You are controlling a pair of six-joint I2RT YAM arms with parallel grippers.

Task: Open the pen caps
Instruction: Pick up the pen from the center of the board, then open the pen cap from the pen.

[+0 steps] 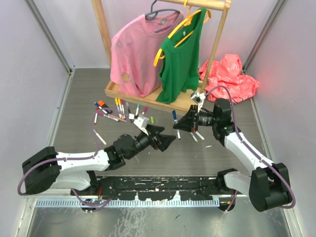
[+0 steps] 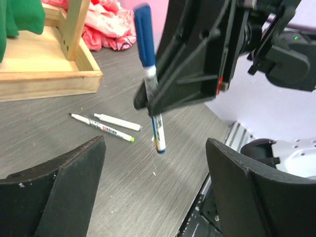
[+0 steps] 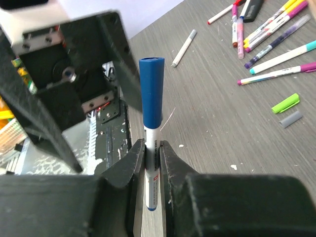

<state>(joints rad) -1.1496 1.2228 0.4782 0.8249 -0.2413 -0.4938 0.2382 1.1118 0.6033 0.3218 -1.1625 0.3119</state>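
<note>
The robot's left gripper will grab the blue pen cap [image 1: 174, 115] [image 2: 144, 34] next, to pull it off, which leaves the white body of the marker to the right gripper.
My right gripper [image 3: 151, 146] is shut on the white barrel of a marker [image 3: 152, 168] and holds it upright above the table. Its blue pen cap [image 3: 151, 91] sits on top. In the top view this gripper [image 1: 179, 125] holds the marker mid-table, blue cap [image 1: 174, 115] up. My left gripper [image 1: 168, 137] is open and empty, just left of the marker. In the left wrist view its fingers [image 2: 74, 173] stand wide apart below the blue cap [image 2: 144, 34]. Other capped markers [image 1: 116, 109] lie spread at the left. A loose green cap [image 3: 286, 103] and a grey cap [image 3: 290, 119] lie on the table.
A wooden clothes rack base [image 1: 129, 96] stands at the back, with a pink shirt [image 1: 134, 54] and a green top [image 1: 180, 59] hanging. A red bag [image 1: 228, 74] lies back right. Two uncapped markers [image 2: 111, 125] lie near the rack.
</note>
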